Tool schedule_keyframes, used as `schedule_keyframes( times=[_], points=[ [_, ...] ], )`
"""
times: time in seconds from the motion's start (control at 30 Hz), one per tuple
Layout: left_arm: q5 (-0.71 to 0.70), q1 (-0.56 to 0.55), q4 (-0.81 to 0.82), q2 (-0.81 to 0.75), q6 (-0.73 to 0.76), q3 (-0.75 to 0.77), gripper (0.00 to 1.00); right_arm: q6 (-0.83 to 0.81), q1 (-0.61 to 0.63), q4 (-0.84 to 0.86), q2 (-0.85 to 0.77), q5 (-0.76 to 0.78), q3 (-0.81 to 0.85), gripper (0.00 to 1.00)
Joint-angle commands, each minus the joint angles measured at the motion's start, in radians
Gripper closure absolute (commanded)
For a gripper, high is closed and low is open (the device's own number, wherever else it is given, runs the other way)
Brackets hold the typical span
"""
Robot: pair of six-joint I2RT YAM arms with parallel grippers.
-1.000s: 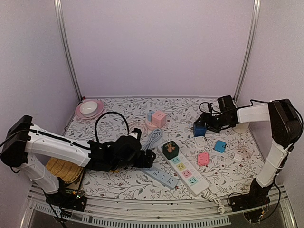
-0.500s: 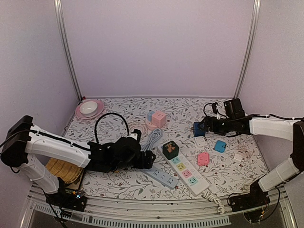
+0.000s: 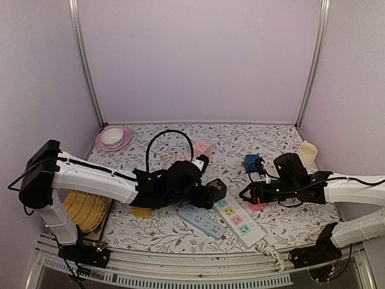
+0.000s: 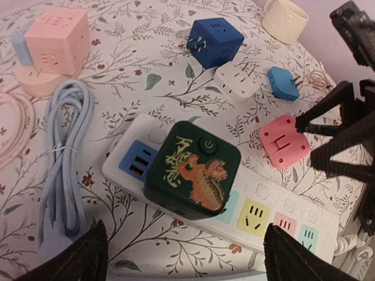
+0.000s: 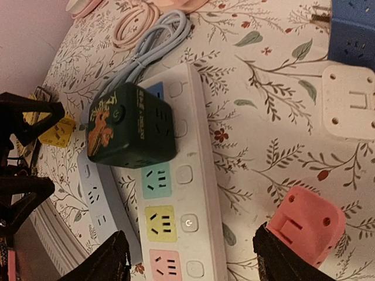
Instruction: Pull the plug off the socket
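The robot should next grab the green plug by its opposite sides with its left gripper and pull the plug off the socket strip. The socket strip should be held down by the right gripper.
The plug, a dark green cube [image 3: 216,188] with an orange picture, sits plugged into the far end of the white socket strip [image 3: 239,221]. In the left wrist view the plug [image 4: 193,170] lies just ahead of my open left gripper [image 4: 184,237], with both fingers short of it. My right gripper [image 3: 249,195] hangs open to the right of the strip. Seen from the right wrist, the plug [image 5: 129,126] is beyond my right gripper [image 5: 190,237], whose fingers straddle the strip [image 5: 187,193]. Neither gripper touches the plug.
A pink adapter [image 5: 307,225] lies on the table below my right gripper. A light blue strip [image 3: 201,221] and its coiled cable [image 4: 67,170] lie left of the white one. Behind are a blue cube [image 3: 251,162], a white adapter [image 4: 237,82], a pink cube [image 3: 201,148], a cup [image 3: 307,153] and a pink plate [image 3: 113,138].
My left gripper moved right, up to the green plug. My right arm swung from the back right down to the strip's right side, and its jaws narrowed a little.
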Motion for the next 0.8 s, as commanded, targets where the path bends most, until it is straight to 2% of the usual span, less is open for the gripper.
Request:
schedule_keyframes(
  times=[0.0,0.2,0.33,0.57,0.77],
  points=[
    [0.075,0.043,-0.008,0.057,0.171,0.070,0.07,0.076,0.077,-0.009,-0.034,0.059,-0.053,0.30],
    [0.244,0.097,0.043,0.129,0.299,0.122,0.08,0.125,0.124,0.011,-0.038,0.059,-0.097,0.46],
    [0.285,0.108,0.026,0.178,0.358,0.172,0.08,0.157,0.149,0.037,-0.030,0.050,-0.114,0.55],
    [0.388,0.152,0.039,0.227,0.418,0.205,0.11,0.207,0.178,0.106,-0.009,0.033,-0.147,0.59],
    [0.387,0.165,-0.008,0.294,0.458,0.248,0.15,0.226,0.205,0.142,0.034,0.026,-0.151,0.60]
  ],
)
